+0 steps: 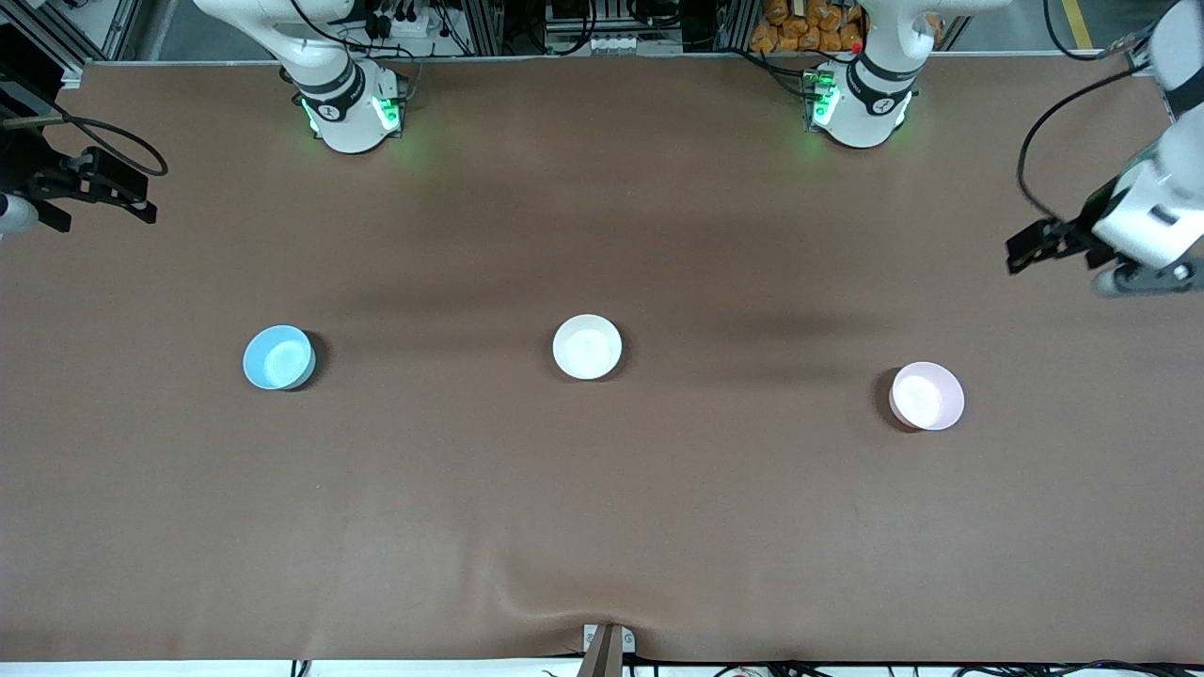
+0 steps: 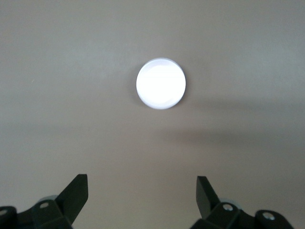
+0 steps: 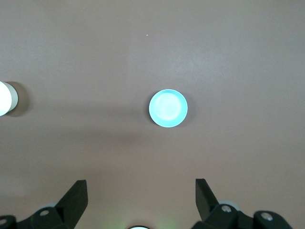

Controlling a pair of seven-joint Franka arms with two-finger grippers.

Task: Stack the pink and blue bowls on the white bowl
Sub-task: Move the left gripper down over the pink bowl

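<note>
The robot's left gripper next needs to grab the pale pink bowl by its rim [image 1: 957, 382], so that it can stack the bowl on the white bowl [image 1: 587, 347].
Three small bowls stand apart in a row on the brown table. The light blue bowl [image 1: 278, 357] is toward the right arm's end, the white bowl [image 1: 587, 347] in the middle, the pale pink bowl [image 1: 926, 396] toward the left arm's end. My right gripper [image 1: 103, 183] is up in the air at its end of the table, open and empty [image 3: 141, 187]. Its view shows the blue bowl [image 3: 168, 109] and the white bowl's edge [image 3: 5, 98]. My left gripper [image 1: 1030, 246] is up at its own end, open and empty [image 2: 142, 183]. Its view shows the pink bowl [image 2: 161, 83], washed out.
The two arm bases [image 1: 353, 113] [image 1: 858, 105] stand at the table's edge farthest from the front camera. A small clamp [image 1: 607, 647] sits at the table's nearest edge, with a wrinkle in the brown cover [image 1: 564, 602] beside it.
</note>
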